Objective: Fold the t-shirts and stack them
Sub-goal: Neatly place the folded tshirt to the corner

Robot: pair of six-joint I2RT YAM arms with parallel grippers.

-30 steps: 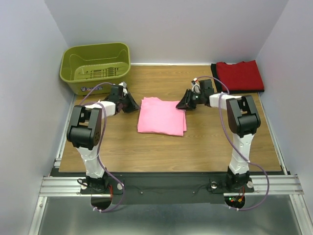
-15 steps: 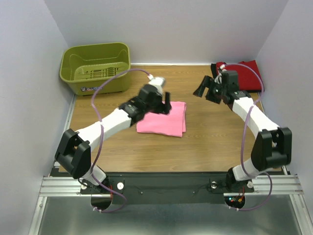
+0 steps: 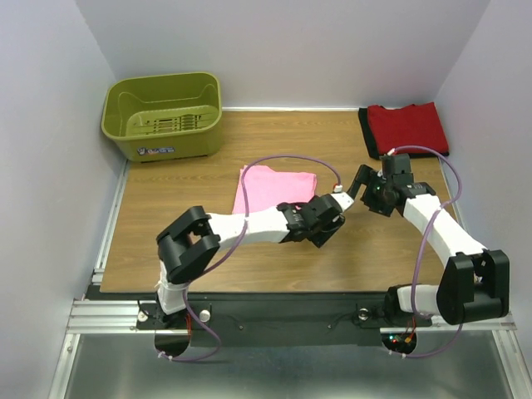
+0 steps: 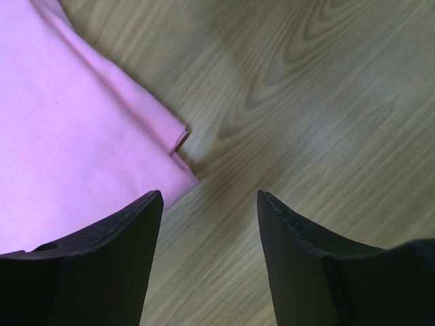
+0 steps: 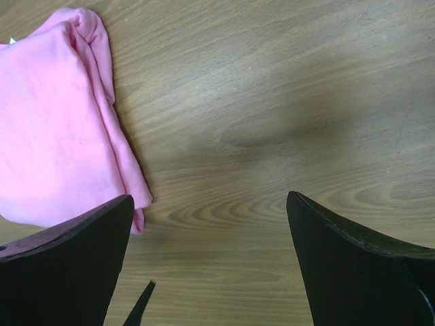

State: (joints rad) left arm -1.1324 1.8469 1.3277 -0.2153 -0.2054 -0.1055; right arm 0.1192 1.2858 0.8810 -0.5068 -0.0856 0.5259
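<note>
Next, my right gripper picks up the pink t-shirt (image 3: 270,184) by its folded edge, leaving the t-shirt's body trailing free to stack on the red t-shirt.
The pink t-shirt (image 3: 270,184) lies folded mid-table; my left forearm crosses its near edge. Off the shirt's near right corner, my left gripper (image 3: 326,231) is open over bare wood. The left wrist view shows that corner (image 4: 75,136) just left of the empty jaws (image 4: 209,198). To the right of the shirt, my right gripper (image 3: 362,183) stands wide open and empty. In the right wrist view the pink t-shirt's folded edge (image 5: 61,129) lies left of the jaws (image 5: 211,200). The red t-shirt (image 3: 409,126) lies folded at the back right, on a black one (image 3: 364,126) that shows only as an edge.
An olive-green plastic basket (image 3: 163,112) stands at the back left corner. White walls close in the table (image 3: 183,179) at the back and on both sides. The arms' bases sit on the metal rail (image 3: 283,314) along the near edge.
My left arm swung from the shirt's far left across to its near right corner. My right gripper moved a short way right, off the pink shirt's far right corner. Both jaws opened.
</note>
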